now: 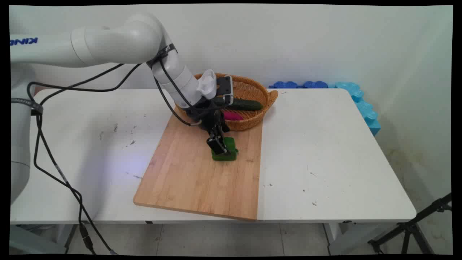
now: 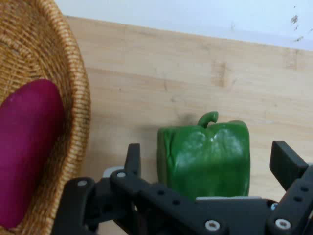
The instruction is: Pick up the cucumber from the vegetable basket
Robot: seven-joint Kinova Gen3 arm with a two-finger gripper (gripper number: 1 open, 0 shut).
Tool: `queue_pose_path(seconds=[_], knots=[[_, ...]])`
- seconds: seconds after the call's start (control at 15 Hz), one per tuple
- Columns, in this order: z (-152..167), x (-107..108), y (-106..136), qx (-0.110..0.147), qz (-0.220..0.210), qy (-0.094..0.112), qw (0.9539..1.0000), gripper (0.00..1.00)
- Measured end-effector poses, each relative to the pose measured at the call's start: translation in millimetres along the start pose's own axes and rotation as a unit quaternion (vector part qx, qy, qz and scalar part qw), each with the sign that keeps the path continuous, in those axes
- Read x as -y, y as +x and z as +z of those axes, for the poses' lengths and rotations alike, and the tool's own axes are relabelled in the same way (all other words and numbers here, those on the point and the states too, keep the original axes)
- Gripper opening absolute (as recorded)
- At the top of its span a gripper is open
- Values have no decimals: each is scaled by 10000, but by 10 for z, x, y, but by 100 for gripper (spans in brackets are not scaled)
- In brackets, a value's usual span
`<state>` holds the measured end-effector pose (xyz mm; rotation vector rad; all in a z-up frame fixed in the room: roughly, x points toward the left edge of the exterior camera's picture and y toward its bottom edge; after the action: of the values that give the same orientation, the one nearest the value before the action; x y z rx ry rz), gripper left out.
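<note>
My gripper will next grab the cucumber by its middle. Then it can lift the long dark green cucumber out of the wicker basket.
A green bell pepper (image 1: 230, 147) (image 2: 205, 156) lies on its side on a wooden cutting board (image 1: 195, 177) (image 2: 171, 73), stem to the right. My gripper (image 1: 220, 146) (image 2: 209, 159) is lowered over it and open. In the hand view one finger stands on each side of the pepper, with a small gap at both sides, so nothing is held. Just behind the gripper is a wicker basket (image 1: 252, 122) (image 2: 54, 54) holding a dark green cucumber (image 1: 246, 105) and a magenta vegetable (image 1: 234, 116) (image 2: 29, 147).
The board lies in the middle of the white table (image 1: 325, 155), its near edge close to the table's front. Blue foam pieces (image 1: 362, 104) sit behind the table's far right corner. Black cables (image 1: 54, 166) hang from the arm at the left.
</note>
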<state>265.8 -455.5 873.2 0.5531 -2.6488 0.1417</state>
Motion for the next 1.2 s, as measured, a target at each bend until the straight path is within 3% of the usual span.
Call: queue_pose_path(seconds=[0.4, 0.67, 1.2], knots=[[-109, -38, 121, -165, 19, -31, 9999, 100], [-421, -8, 275, -355, 5, 24, 9994, 100], [-1274, 464, 356, -457, 88, 450, 9979, 100]])
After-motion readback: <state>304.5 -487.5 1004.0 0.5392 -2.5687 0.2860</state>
